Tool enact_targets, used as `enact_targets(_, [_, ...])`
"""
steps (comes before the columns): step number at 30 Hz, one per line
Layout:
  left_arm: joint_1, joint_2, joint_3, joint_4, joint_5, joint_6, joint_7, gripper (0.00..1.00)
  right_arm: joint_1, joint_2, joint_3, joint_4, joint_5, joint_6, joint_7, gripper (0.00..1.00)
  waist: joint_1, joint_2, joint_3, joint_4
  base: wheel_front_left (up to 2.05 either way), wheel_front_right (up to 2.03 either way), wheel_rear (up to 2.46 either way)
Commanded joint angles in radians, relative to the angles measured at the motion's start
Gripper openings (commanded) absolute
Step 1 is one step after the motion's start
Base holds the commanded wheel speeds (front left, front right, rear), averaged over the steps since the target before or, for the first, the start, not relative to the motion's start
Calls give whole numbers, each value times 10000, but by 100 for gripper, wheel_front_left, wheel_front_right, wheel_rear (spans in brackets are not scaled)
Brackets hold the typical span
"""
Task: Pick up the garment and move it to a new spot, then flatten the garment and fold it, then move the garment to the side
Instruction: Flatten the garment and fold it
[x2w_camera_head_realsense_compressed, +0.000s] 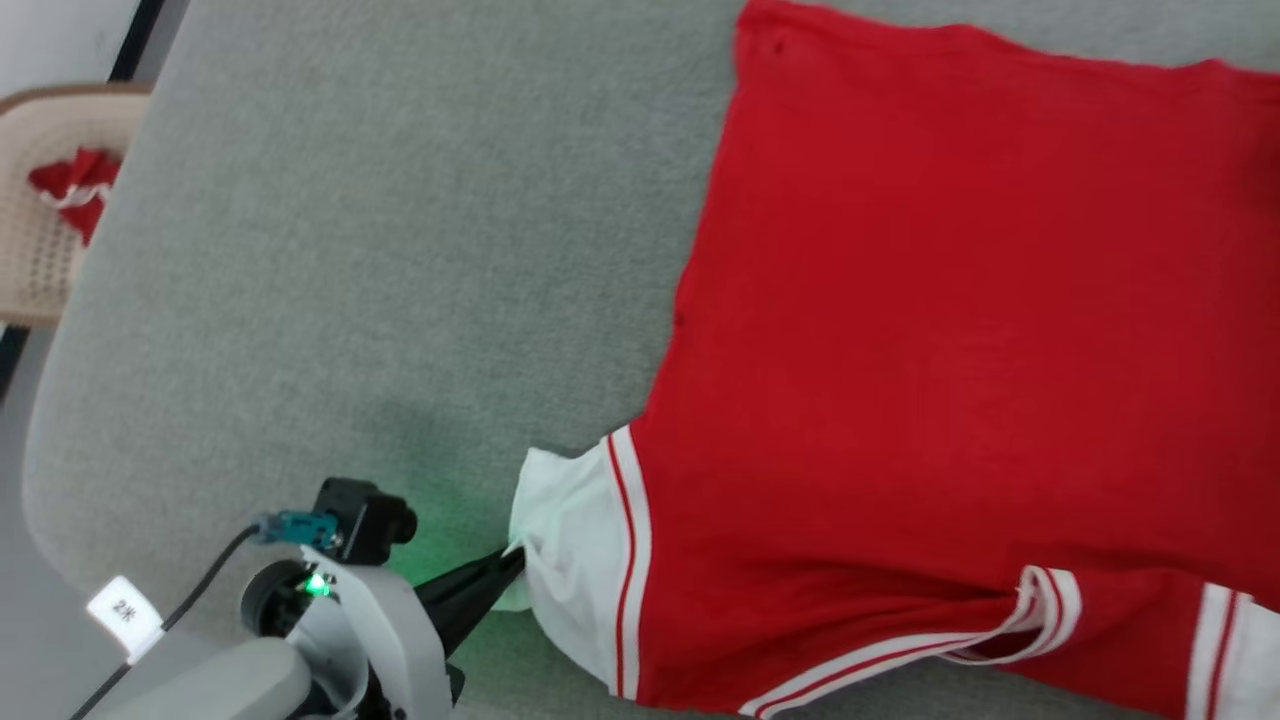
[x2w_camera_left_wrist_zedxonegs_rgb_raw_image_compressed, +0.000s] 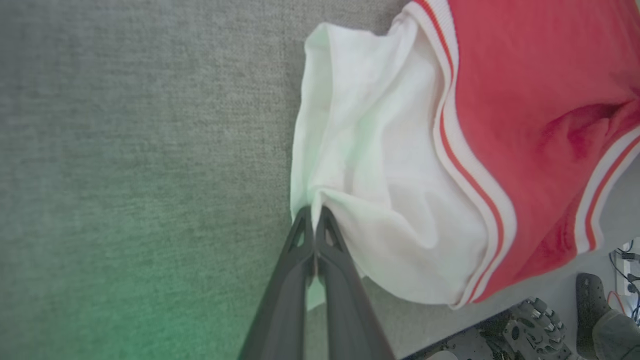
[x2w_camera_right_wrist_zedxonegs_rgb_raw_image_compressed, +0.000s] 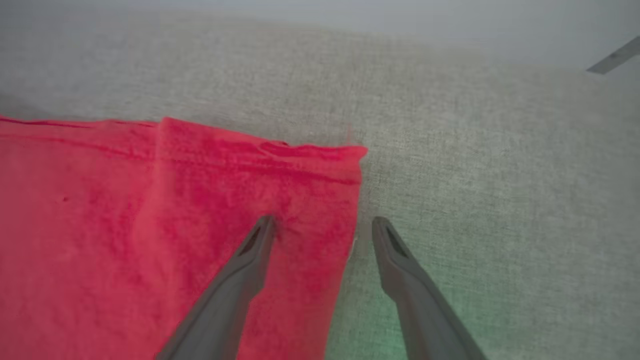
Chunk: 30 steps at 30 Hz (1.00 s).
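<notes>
Next, the right gripper picks up the jersey by its red hem corner (x2w_camera_right_wrist_zedxonegs_rgb_raw_image_compressed: 342, 174), where the jersey's side edge is open to the fingers while the jersey's middle lies flat.
The garment (x2w_camera_head_realsense_compressed: 950, 350), a red jersey shirt with white short sleeves and striped trim, lies spread with its plain side up on the grey cloth table (x2w_camera_head_realsense_compressed: 380, 250). My left gripper (x2w_camera_head_realsense_compressed: 515, 562) is shut on the edge of the white sleeve (x2w_camera_left_wrist_zedxonegs_rgb_raw_image_compressed: 370, 165) at the near left, the cloth bunched between the fingertips (x2w_camera_left_wrist_zedxonegs_rgb_raw_image_compressed: 303, 225). My right gripper (x2w_camera_right_wrist_zedxonegs_rgb_raw_image_compressed: 322, 225) hangs open over a red corner of the garment (x2w_camera_right_wrist_zedxonegs_rgb_raw_image_compressed: 200, 210); one finger is over the cloth, the other over the bare table beside the side edge.
A beige woven basket (x2w_camera_head_realsense_compressed: 40, 250) holding red cloth stands off the table's far left. The table's rounded edge runs down the left and near side, with floor, cables and robot parts (x2w_camera_left_wrist_zedxonegs_rgb_raw_image_compressed: 540, 325) below it. Bare grey table lies left of the garment.
</notes>
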Motion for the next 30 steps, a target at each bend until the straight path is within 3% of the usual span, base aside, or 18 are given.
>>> enact_targets(1, [-164,-209,-32,276,89,-77,41,0,-364,23,-223,529,-258,-15,268,100,0,0,593,592,0,0,0])
enact_targets(7, [-342,-522,-67,778,132,-369,37,0,-726,222,-687,2373,-913,-15,1419,100,0,0,786,775,0,0,0])
enact_targets(8, [-362,-546,-75,859,113,-396,38,0,-732,263,-691,2613,-1045,-15,1610,0,0,0,788,772,0,0,0])
enact_targets(15, [-240,-437,62,1278,-62,-392,-113,0,-1239,292,-1157,3242,-2061,-16,1378,0,0,0,496,399,0,0,0])
enact_targets(21, [-12,-90,189,1215,-240,-120,-181,0,-1178,754,-756,3171,-2419,-16,1626,0,0,0,-15,-196,0,0,0])
enact_targets(25, [231,273,301,990,-470,96,-179,0,-755,1234,-115,2476,-1875,-12,1596,0,0,0,-450,-765,0,0,0])
enact_targets(30, [461,708,412,584,-609,306,-225,0,342,1089,908,685,-766,-13,1547,0,0,0,-896,-1464,0,0,0])
